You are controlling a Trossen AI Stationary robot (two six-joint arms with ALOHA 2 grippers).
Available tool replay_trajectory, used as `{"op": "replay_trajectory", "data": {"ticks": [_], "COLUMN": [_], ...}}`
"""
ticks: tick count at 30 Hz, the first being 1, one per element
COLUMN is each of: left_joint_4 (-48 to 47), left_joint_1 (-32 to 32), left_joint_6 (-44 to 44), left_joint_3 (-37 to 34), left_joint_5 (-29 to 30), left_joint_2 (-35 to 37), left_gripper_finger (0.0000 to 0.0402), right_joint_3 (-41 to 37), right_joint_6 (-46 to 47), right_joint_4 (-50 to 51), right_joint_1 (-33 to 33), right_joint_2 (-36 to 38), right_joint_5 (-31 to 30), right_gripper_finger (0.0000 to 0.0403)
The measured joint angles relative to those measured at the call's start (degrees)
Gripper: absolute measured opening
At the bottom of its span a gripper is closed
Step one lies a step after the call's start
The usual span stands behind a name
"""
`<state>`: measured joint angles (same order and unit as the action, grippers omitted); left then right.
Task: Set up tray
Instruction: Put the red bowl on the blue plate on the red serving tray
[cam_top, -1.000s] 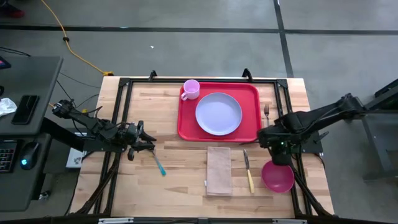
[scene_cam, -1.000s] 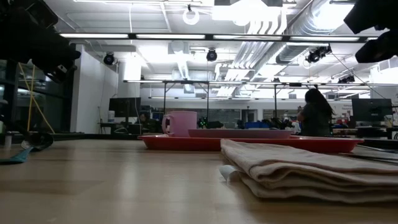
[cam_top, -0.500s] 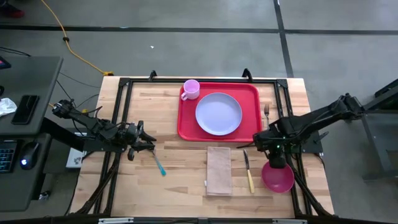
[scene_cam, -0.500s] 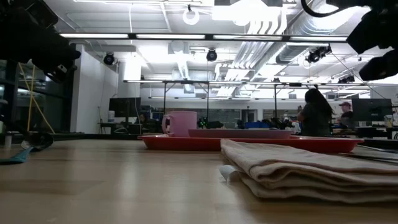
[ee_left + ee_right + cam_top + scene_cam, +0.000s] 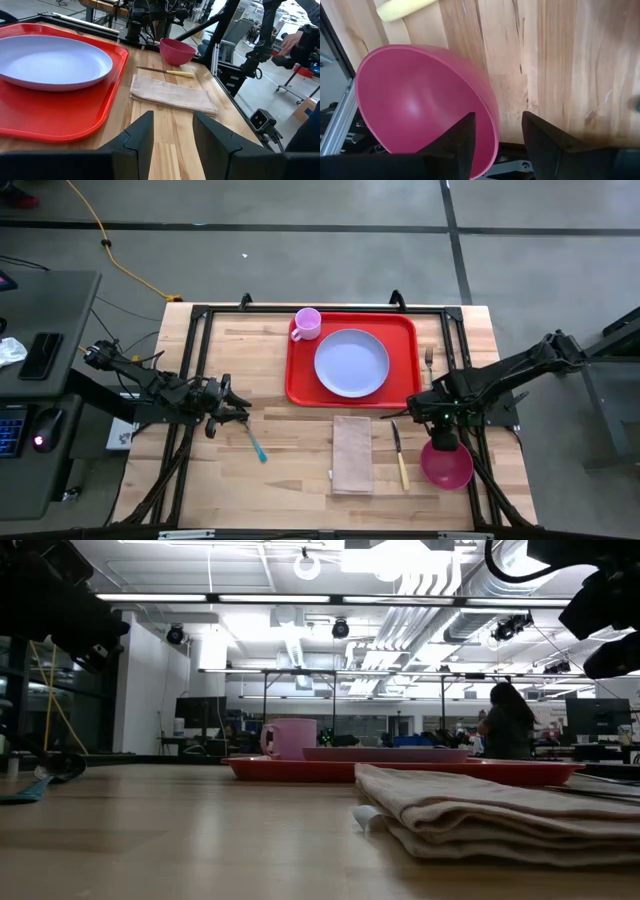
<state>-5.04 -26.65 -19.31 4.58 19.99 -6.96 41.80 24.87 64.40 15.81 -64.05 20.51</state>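
My right gripper should grab the bowl by its rim (image 5: 447,448) next. Then it can put the pink bowl on the lavender plate (image 5: 352,363).
The red tray (image 5: 300,380) lies at the table's far middle. On it rest a lavender plate (image 5: 352,363) and a pink cup (image 5: 307,323). A pink bowl (image 5: 450,468) sits on the wood at the near right. My right gripper (image 5: 498,124) hangs open over the bowl, pointing steeply down. Its fingers stand on either side of the bowl's rim (image 5: 490,115), one over the hollow and one outside, and no touch shows. My left gripper (image 5: 173,122) waits open at the table's left, level, with nothing between its fingers.
A folded tan napkin (image 5: 352,453) lies near the tray's front edge, with a yellow-handled knife (image 5: 400,458) to its right. A fork (image 5: 428,363) lies right of the tray. A teal utensil (image 5: 257,446) lies by my left gripper. Black frame rails run along both table sides.
My right gripper has sunk toward the pink bowl and stayed open. The bowl and everything else on the table have kept their places.
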Motion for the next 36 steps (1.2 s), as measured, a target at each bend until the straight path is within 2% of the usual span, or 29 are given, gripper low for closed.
{"op": "replay_trajectory", "data": {"ticks": [11,19,29,36], "left_joint_4": [-1.2,-1.2,-1.2,-1.2], "left_joint_1": [0.0,0.0,0.0,0.0], "left_joint_6": [0.0,0.0,0.0,0.0], "left_joint_3": [0.0,0.0,0.0,0.0], "left_joint_5": [0.0,0.0,0.0,0.0], "left_joint_2": [0.0,0.0,0.0,0.0], "left_gripper_finger": [0.0166,0.0166,0.0166,0.0166], "right_joint_3": [0.0,0.0,0.0,0.0], "right_joint_6": [0.5,3.7,3.7,3.2], "right_joint_4": [0.0,0.0,-0.1,-0.2], "right_joint_1": [3.4,5.6,5.6,5.6], "right_joint_2": [0.0,0.0,-0.2,-5.4], "right_joint_5": [-0.8,-5.0,-4.2,-3.6], "right_gripper_finger": [0.014,0.014,0.014,0.014]}}
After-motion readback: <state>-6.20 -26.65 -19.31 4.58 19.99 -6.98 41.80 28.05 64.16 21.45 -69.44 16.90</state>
